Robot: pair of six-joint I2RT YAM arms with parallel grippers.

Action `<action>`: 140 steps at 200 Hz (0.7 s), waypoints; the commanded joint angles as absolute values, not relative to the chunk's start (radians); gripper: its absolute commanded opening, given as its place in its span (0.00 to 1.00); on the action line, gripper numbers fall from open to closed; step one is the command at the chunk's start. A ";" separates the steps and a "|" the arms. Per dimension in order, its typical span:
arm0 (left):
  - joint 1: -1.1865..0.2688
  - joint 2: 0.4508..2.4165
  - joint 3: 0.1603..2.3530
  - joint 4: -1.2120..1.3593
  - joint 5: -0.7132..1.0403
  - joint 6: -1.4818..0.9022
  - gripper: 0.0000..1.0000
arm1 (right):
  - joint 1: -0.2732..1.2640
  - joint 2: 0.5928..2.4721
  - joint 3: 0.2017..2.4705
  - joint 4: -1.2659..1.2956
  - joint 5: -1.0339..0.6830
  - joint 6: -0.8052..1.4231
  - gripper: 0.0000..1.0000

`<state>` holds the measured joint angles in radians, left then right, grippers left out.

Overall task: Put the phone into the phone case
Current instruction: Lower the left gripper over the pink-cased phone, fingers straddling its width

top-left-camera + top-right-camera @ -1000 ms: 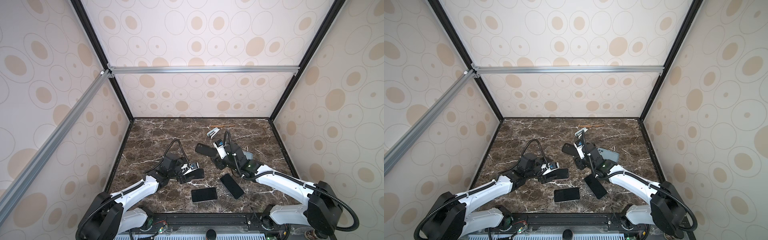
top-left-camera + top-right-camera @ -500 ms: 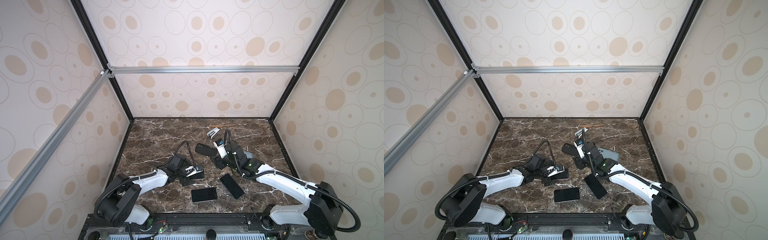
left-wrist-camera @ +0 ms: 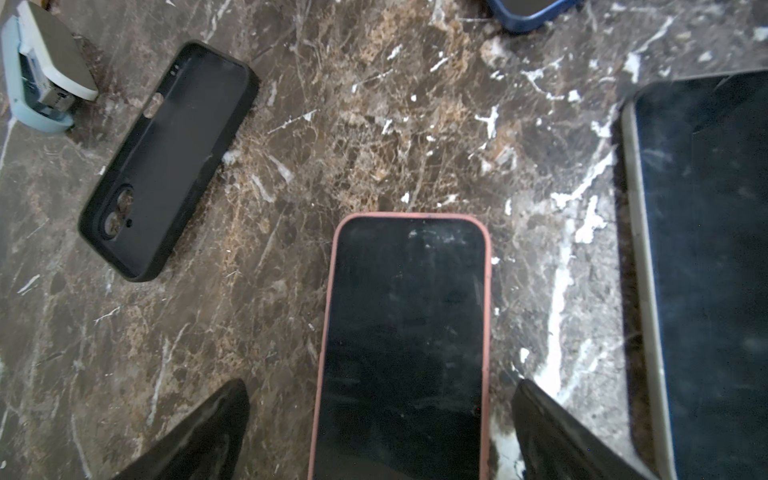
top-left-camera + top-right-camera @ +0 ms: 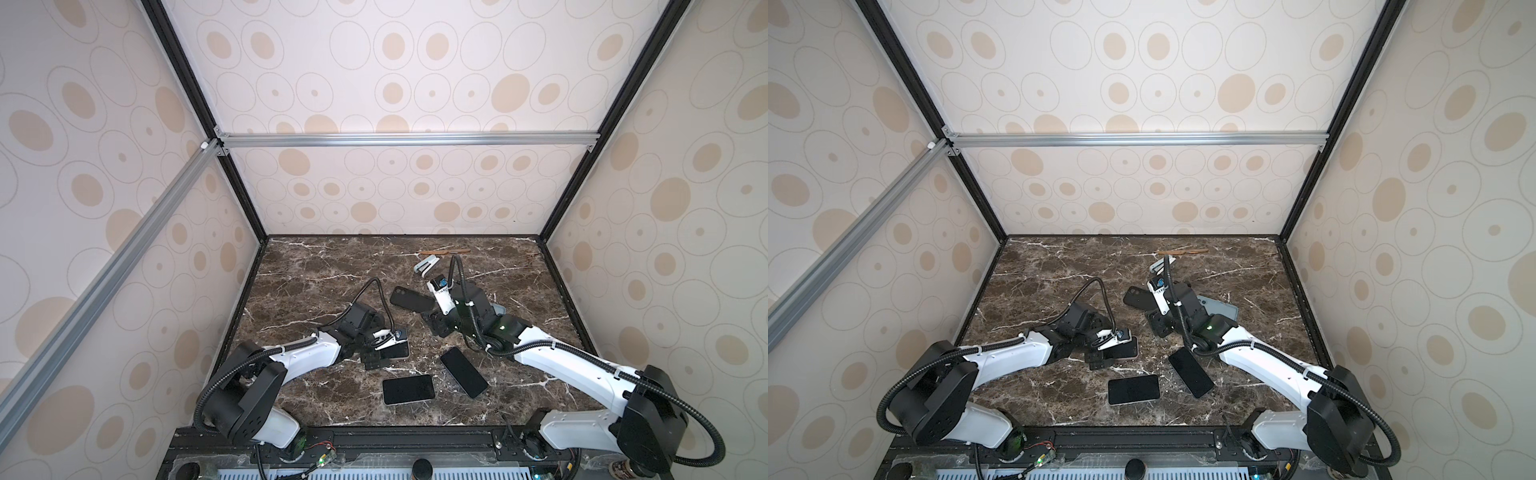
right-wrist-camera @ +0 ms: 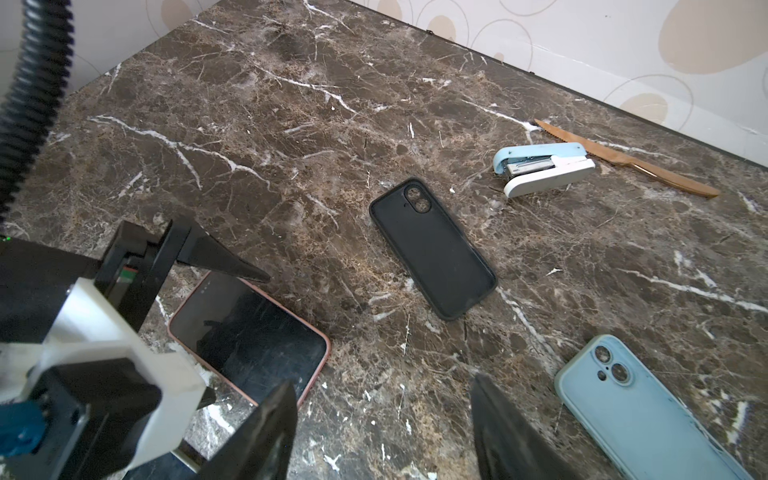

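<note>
My fingertips are above the screen in the right wrist view, so closing now would miss the phone. My left gripper goes lower before it closes on the pink-edged phone (image 4: 397, 351).
A pink-edged phone (image 3: 403, 345) lies screen up on the marble table (image 4: 316, 282). My left gripper (image 3: 380, 382) straddles it, open, with a gap between each finger and the phone's long sides. Both top views show this phone (image 4: 397, 351) (image 4: 1127, 349) under the left gripper (image 4: 376, 359) (image 4: 1098, 359). The empty black phone case (image 5: 432, 249) (image 4: 409, 299) lies open side up further back, apart from both grippers. My right gripper (image 5: 384, 380) (image 4: 436, 328) hangs open over bare marble, with the pink-edged phone (image 5: 249, 336) on one side and a light blue case (image 5: 640, 407) on the other.
Two more phones lie screen up near the front: a white-edged one (image 4: 408, 389) and a black one (image 4: 463, 378). A light blue stapler (image 5: 544, 168) and a brown knife (image 5: 623, 158) lie near the back wall. Enclosure walls close in three sides of the table.
The left arm's elbow has swung back and inward while its gripper stayed over the pink-edged phone. Its jaws have spread a little wider. The right arm has risen slightly.
</note>
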<state>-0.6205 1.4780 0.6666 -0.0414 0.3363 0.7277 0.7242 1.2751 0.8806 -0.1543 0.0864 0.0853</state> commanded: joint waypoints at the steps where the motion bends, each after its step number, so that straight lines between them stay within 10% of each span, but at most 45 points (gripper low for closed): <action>1: -0.628 1.492 0.677 -0.055 0.376 0.765 0.99 | 0.721 1.268 0.886 -0.173 0.119 0.080 0.68; 140: -0.606 1.688 0.800 -0.284 0.274 0.724 0.89 | 0.721 1.233 0.859 -0.186 0.113 0.121 0.68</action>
